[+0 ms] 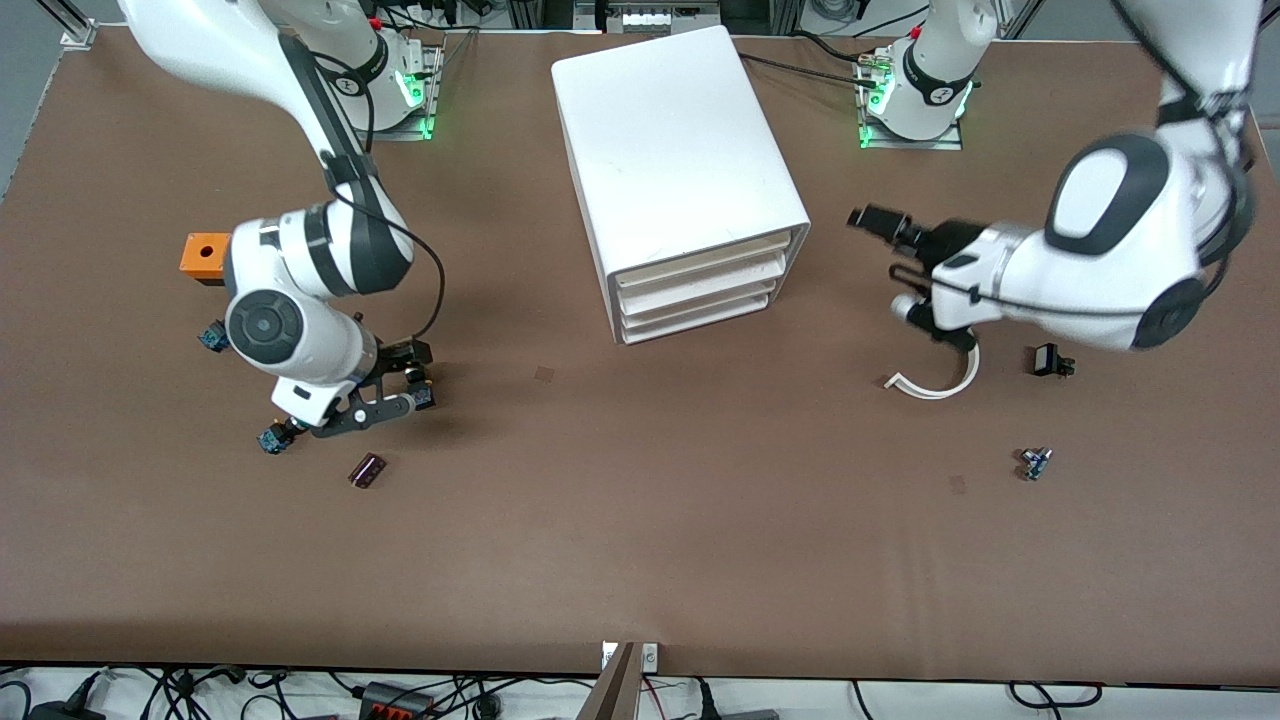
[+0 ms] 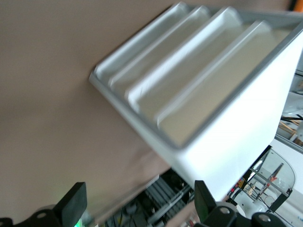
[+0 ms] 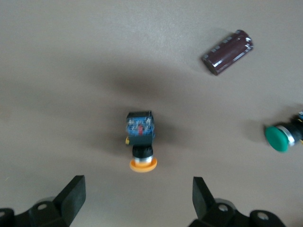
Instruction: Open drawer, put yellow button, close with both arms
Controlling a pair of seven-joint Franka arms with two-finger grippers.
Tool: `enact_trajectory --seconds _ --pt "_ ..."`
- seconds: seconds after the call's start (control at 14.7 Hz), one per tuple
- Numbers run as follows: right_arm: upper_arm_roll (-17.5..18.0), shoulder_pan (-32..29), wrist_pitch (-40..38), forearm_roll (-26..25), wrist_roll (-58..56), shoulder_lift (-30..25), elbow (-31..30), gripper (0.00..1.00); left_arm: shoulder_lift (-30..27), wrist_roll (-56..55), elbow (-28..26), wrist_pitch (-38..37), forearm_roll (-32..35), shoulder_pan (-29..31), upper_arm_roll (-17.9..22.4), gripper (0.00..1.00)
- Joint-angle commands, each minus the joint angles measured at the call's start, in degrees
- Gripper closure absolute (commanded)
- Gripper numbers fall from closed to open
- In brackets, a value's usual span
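My right gripper is to grab the yellow button by its black switch housing (image 3: 140, 130) next, so that the button can go in the drawer.
The white cabinet (image 1: 680, 150) stands at the middle of the table with all its trays shut. The drawer (image 1: 705, 258) is its uppermost tray; it also shows in the left wrist view (image 2: 213, 94). The yellow button (image 3: 141, 142) lies on its side on the table, its cap toward my right gripper (image 3: 137, 198), which is open and empty just above it. In the front view the right gripper (image 1: 418, 378) partly hides the yellow button (image 1: 423, 398). My left gripper (image 1: 868, 218) is open and empty in the air beside the cabinet, toward the left arm's end, and it also shows in its wrist view (image 2: 137, 205).
A green-capped button (image 3: 283, 137) and a dark cylinder (image 3: 227, 52) lie near the yellow button, seen also in the front view as the green button (image 1: 272, 438) and the cylinder (image 1: 367, 470). An orange block (image 1: 205, 257), a white curved piece (image 1: 935, 385) and small parts (image 1: 1048, 360) lie about.
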Motion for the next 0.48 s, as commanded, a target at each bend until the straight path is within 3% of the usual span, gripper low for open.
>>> enact_trajectory --seconds 0.0,0.2,0.41 --pt "-0.13 -0.08 3.45 1.09 0.00 3.70 0.75 0.00 3.06 12.71 -1.10 4.89 -9.23 0.35 0.39 0.00" --pt "0.65 -0.17 4.78 1.35 0.00 6.51 0.66 0.00 4.56 20.47 -4.97 5.78 -18.57 0.61 0.39 0.00" --pt "1.01 -0.17 4.96 5.83 -0.09 7.84 0.83 0.00 4.48 26.28 -10.41 9.56 -24.63 0.35 0.39 0.00"
